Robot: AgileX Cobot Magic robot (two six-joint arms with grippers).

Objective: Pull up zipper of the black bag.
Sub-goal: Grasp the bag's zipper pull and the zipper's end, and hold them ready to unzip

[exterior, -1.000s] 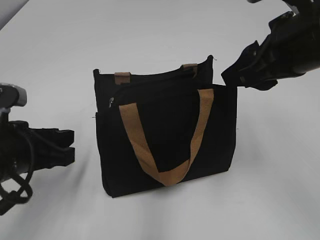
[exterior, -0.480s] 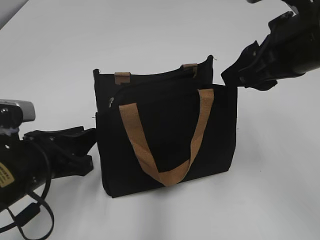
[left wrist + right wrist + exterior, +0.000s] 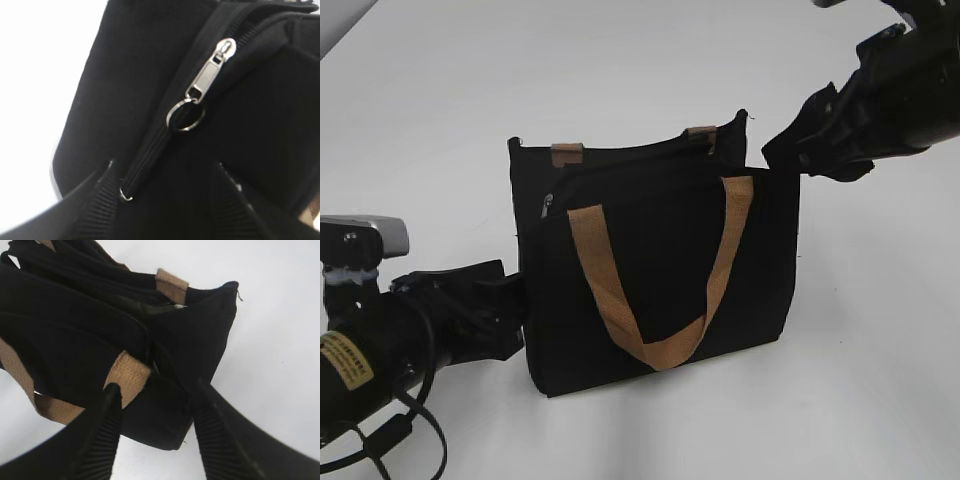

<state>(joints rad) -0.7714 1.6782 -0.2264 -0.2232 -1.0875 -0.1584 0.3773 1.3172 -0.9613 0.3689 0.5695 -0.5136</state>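
The zipper track (image 3: 159, 142) will be held taut for pulling when my left gripper next grabs the black bag by the fabric at its zipper's tail end (image 3: 133, 182).
The black bag (image 3: 660, 270) stands upright with tan handles. Its silvery zipper pull (image 3: 546, 203) hangs at the upper left end of the front zipper line. In the left wrist view the zipper pull (image 3: 210, 70) with its ring is close ahead, just above the jaws. My left gripper (image 3: 510, 310) is open against the bag's left end, its fingers (image 3: 165, 172) on either side of the zipper line below the pull. My right gripper (image 3: 790, 155) is partly open at the bag's upper right corner (image 3: 165, 365), its fingers (image 3: 156, 385) straddling the fabric beside a tan handle.
The bag stands on a plain white table (image 3: 860, 380). A second tan handle's ends (image 3: 565, 153) show on the bag's back panel. No other objects are in view.
My left gripper has moved right, from well clear of the bag to up against its left end. The bag's front has shifted slightly right. The right arm has not moved.
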